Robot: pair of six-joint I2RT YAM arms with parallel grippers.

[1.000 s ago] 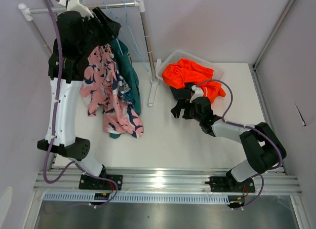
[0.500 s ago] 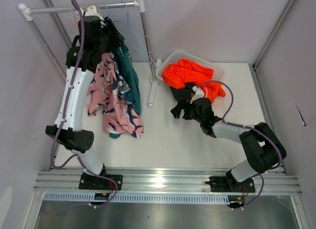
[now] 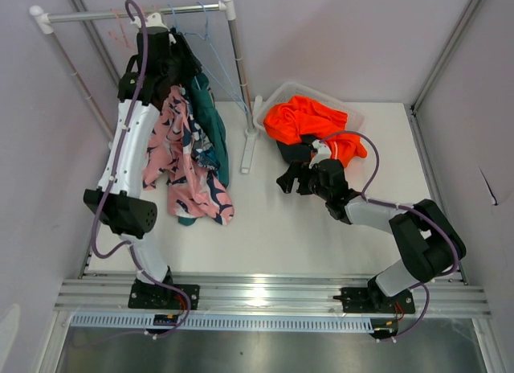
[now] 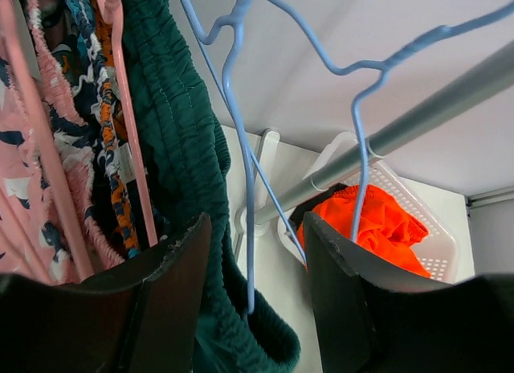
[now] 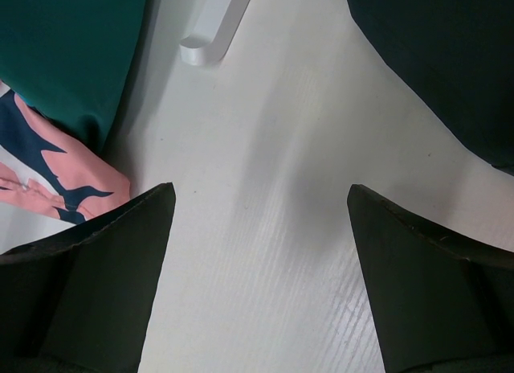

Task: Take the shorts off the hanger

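Observation:
I will grab the teal shorts next with my right gripper by the side, between the waistband and the leg hem, so the waistband stays free to slip off the hanger.
Several shorts hang from the rack's rail: a pink shark-print pair, a teal pair and a dark pair. My left gripper is raised among them, just under the rail. In the left wrist view it is open, its jaws either side of a blue wire hanger, with the teal shorts' waistband beside the left finger. A pink hanger carries the printed shorts. My right gripper is open just above the table, holding nothing.
A white basket at the back holds orange shorts, with black cloth spilling towards my right gripper. The rack's post and foot stand between the hanging shorts and the basket.
My left arm has moved down, lowering its gripper among the hangers. The right arm has not moved.

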